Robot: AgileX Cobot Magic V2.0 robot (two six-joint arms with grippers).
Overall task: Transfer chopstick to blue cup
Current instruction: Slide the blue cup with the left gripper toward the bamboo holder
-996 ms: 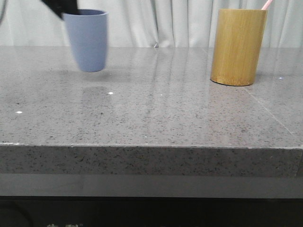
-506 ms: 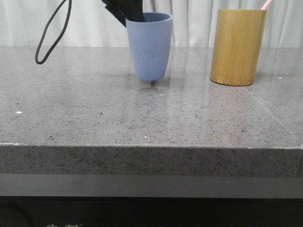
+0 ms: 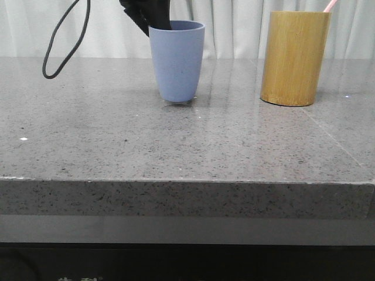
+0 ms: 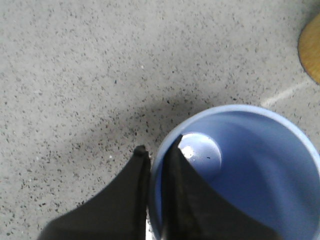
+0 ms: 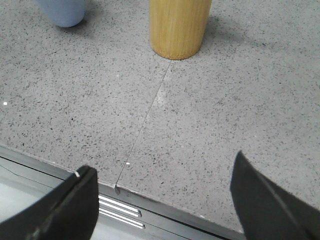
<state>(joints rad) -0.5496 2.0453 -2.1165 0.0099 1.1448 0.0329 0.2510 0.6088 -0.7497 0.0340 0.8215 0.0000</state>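
Observation:
The base of the blue cup (image 3: 176, 61) sits over the table and the cup would stand, so it is time for my left gripper to open.
The blue cup (image 3: 176, 61) is upright near the middle of the grey table, its base at or just above the surface. My left gripper (image 3: 147, 13) is shut on the cup's rim from above. In the left wrist view one finger (image 4: 131, 195) is outside the wall and the other inside the empty cup (image 4: 245, 170). A pale pink chopstick tip (image 3: 330, 5) sticks out of the bamboo holder (image 3: 295, 57) at the right. My right gripper (image 5: 162, 167) is open and empty over the table's front edge, well short of the holder (image 5: 179, 26) and the cup (image 5: 62, 10).
A black cable loop (image 3: 63, 44) hangs left of the cup. A thin seam (image 5: 150, 112) runs across the stone top from the holder to the front edge (image 5: 165, 202). A white curtain (image 3: 234, 29) closes the back.
My left gripper carried the blue cup from the far left rightward toward the holder, then shifted it slightly back left. The cup went from tilted to upright. The holder has not moved.

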